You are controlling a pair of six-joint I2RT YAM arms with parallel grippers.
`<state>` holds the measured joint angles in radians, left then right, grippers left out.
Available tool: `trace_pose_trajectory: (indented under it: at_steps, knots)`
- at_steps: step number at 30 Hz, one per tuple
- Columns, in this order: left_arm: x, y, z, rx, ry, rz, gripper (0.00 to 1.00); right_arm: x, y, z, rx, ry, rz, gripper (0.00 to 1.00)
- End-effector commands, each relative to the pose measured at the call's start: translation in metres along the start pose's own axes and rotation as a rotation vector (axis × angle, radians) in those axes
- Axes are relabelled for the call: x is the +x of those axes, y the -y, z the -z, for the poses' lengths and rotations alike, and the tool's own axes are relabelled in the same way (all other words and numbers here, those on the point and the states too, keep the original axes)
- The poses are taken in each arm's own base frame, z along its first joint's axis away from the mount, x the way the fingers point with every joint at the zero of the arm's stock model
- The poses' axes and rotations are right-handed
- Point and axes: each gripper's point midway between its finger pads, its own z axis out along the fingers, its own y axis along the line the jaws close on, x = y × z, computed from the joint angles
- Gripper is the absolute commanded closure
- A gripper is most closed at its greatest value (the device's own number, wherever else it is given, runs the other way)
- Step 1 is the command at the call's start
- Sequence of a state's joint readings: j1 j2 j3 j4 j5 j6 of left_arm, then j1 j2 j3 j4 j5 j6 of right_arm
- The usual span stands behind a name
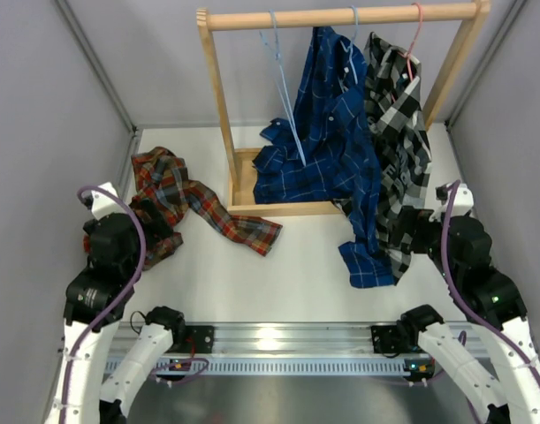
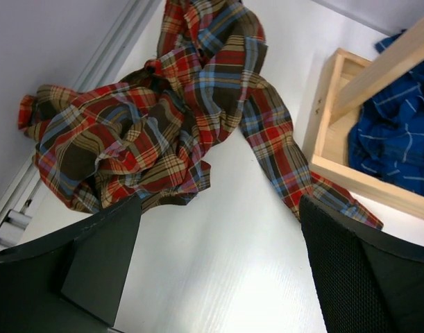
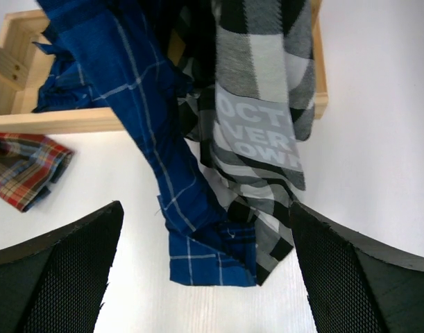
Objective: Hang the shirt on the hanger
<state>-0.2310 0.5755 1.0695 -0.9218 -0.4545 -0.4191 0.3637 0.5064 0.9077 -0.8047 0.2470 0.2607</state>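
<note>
My left gripper picks up the red-orange shirt's far-end fold point(image 1: 161, 164) point(image 2: 224, 35) next. This leaves the stretched sleeve free, so that the shirt goes on the hanger.
The red-orange plaid shirt point(image 1: 194, 201) lies crumpled on the white table at the left, one sleeve stretched toward the rack base. It fills the upper left of the left wrist view point(image 2: 163, 111). The light-blue wire hanger point(image 1: 283, 84) hangs empty from the wooden rail, left of the navy shirt. My left gripper point(image 1: 155, 237) is open and empty just in front of the shirt point(image 2: 218, 277). My right gripper point(image 1: 409, 238) is open and empty near the hanging shirts' lower ends point(image 3: 205, 277). A corner of the red shirt's sleeve shows in the right wrist view point(image 3: 24, 166).
A wooden rack point(image 1: 218, 106) stands at the back with its base frame point(image 1: 243, 208) on the table. A navy plaid shirt point(image 1: 327, 132) and a black-and-white plaid shirt point(image 1: 395, 132) on a pink hanger point(image 1: 414, 40) hang from it, their ends touching the table. Grey walls stand on both sides.
</note>
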Motion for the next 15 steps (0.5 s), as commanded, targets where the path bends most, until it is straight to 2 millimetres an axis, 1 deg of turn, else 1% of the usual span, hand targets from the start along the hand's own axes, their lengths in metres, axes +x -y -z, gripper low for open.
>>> trace_pose_trajectory:
  at_steps: [1,2,3,4,5,6,7,8,9,10,11,12,13,14,15]
  knots:
    - [-0.006,-0.005,-0.017,-0.104,0.015,0.057,0.02,-0.016,-0.025,0.001,-0.134,0.072,0.001,0.0]
    - [-0.006,-0.004,-0.022,-0.121,0.009,0.057,0.02,-0.015,-0.041,0.005,-0.229,0.072,0.002,0.01]
    - [-0.008,-0.009,-0.029,-0.175,0.014,0.063,0.02,-0.015,-0.05,0.008,-0.288,0.079,0.001,0.01]
    - [-0.006,-0.007,-0.043,-0.222,-0.014,0.054,0.02,-0.016,-0.064,0.008,-0.365,0.1,-0.002,0.01]
    - [-0.006,-0.004,-0.051,-0.246,-0.017,0.087,0.02,-0.014,-0.084,0.019,-0.498,0.103,0.0,0.01]
    - [-0.007,-0.003,-0.06,-0.275,-0.013,0.098,0.02,-0.007,-0.095,0.02,-0.565,0.091,-0.021,0.01]
    - [-0.013,0.005,-0.071,-0.274,0.004,0.126,0.02,-0.007,-0.105,0.025,-0.632,0.097,-0.025,0.0]
    - [-0.016,0.011,-0.089,-0.303,-0.006,0.135,0.02,-0.012,-0.12,0.036,-0.736,0.124,-0.02,0.01]
    - [-0.021,0.013,-0.098,-0.326,0.006,0.15,0.02,-0.012,-0.125,0.039,-0.772,0.115,-0.041,0.01]
    - [-0.034,0.006,-0.11,-0.388,0.054,0.189,0.02,-0.008,-0.128,0.04,-0.796,0.109,-0.048,0.01]
    - [-0.038,0.008,-0.133,-0.439,0.049,0.184,0.02,-0.012,-0.134,0.045,-0.835,0.119,-0.062,0.01]
    - [-0.041,0.005,-0.148,-0.465,0.043,0.185,0.02,-0.007,-0.136,0.044,-0.852,0.111,-0.069,0.01]
    - [-0.042,-0.004,-0.179,-0.525,0.015,0.21,0.02,-0.007,-0.14,0.048,-0.885,0.114,-0.064,0.01]
    - [-0.057,-0.006,-0.18,-0.505,0.029,0.256,0.02,-0.006,-0.14,0.048,-0.89,0.109,-0.063,0.0]
    - [-0.038,-0.008,-0.212,-0.519,-0.054,0.241,0.02,-0.005,-0.14,0.049,-0.887,0.105,-0.055,0.0]
